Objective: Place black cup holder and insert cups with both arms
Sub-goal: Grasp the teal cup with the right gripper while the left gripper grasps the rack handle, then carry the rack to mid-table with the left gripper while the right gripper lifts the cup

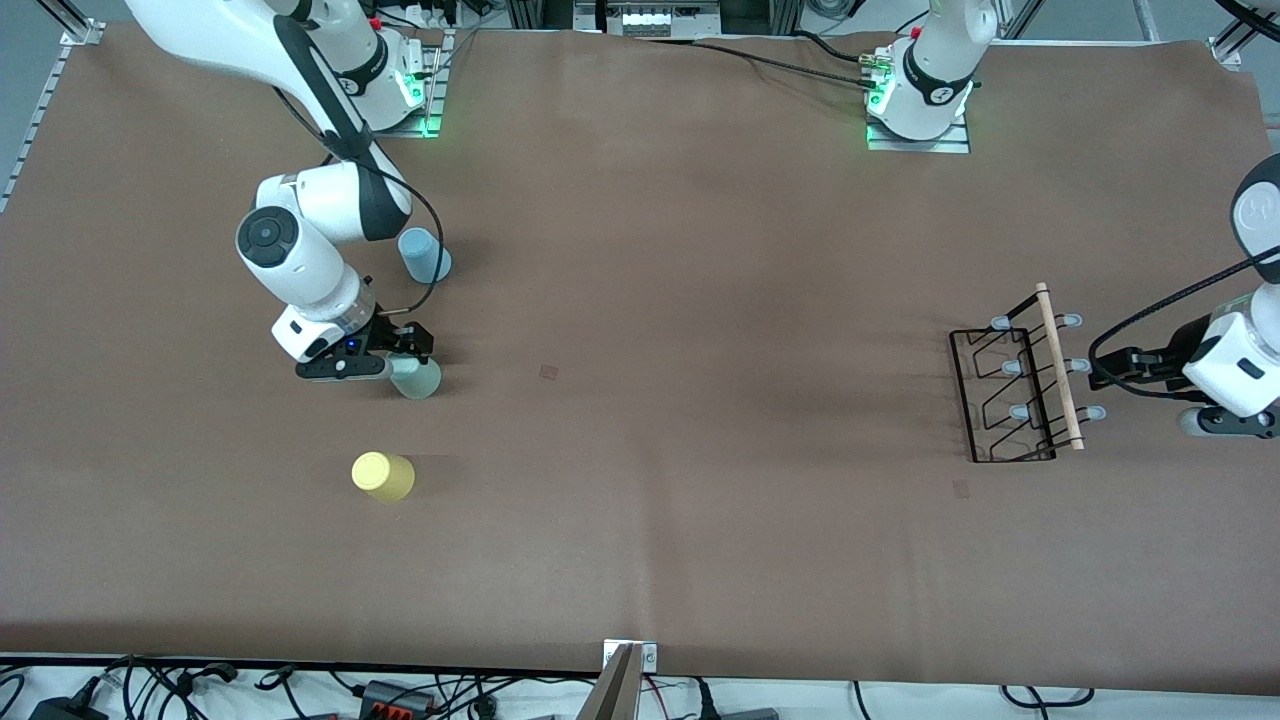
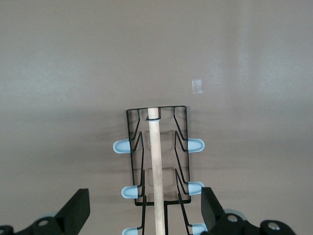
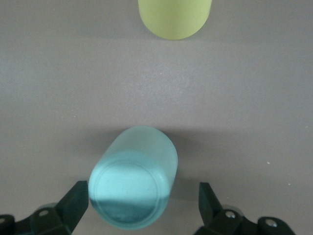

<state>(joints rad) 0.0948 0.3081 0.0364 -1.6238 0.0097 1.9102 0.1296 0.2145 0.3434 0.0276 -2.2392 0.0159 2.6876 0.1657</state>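
Observation:
The right gripper grabs the sides of the mint green cup (image 1: 418, 380) near its closed base next, to place the cup on the black cup holder (image 1: 1008, 395).
The black cup holder (image 1: 1008, 395) stands toward the left arm's end of the table, with its wooden rod (image 1: 1058, 365) on top and pale-tipped pegs on both sides. My left gripper (image 1: 1108, 370) is open beside it. In the left wrist view its fingers (image 2: 78, 211) straddle the middle of the rod (image 2: 157, 166) without touching it. My right gripper (image 1: 400, 358) is open low over the mint green cup (image 1: 418, 380), which stands mouth down between the fingers (image 3: 73, 205), in the right wrist view right up against the left finger with a gap only on the right. The light blue cup (image 1: 425, 255) stands farther from the front camera, the yellow cup (image 1: 383, 476) nearer.
A brown cover (image 1: 700, 520) spans the whole table. Small tape marks lie at mid-table (image 1: 549, 371) and just in front of the holder (image 1: 961, 488). Both arm bases (image 1: 918, 100) stand at the table's edge farthest from the front camera. Cables run along the nearest edge.

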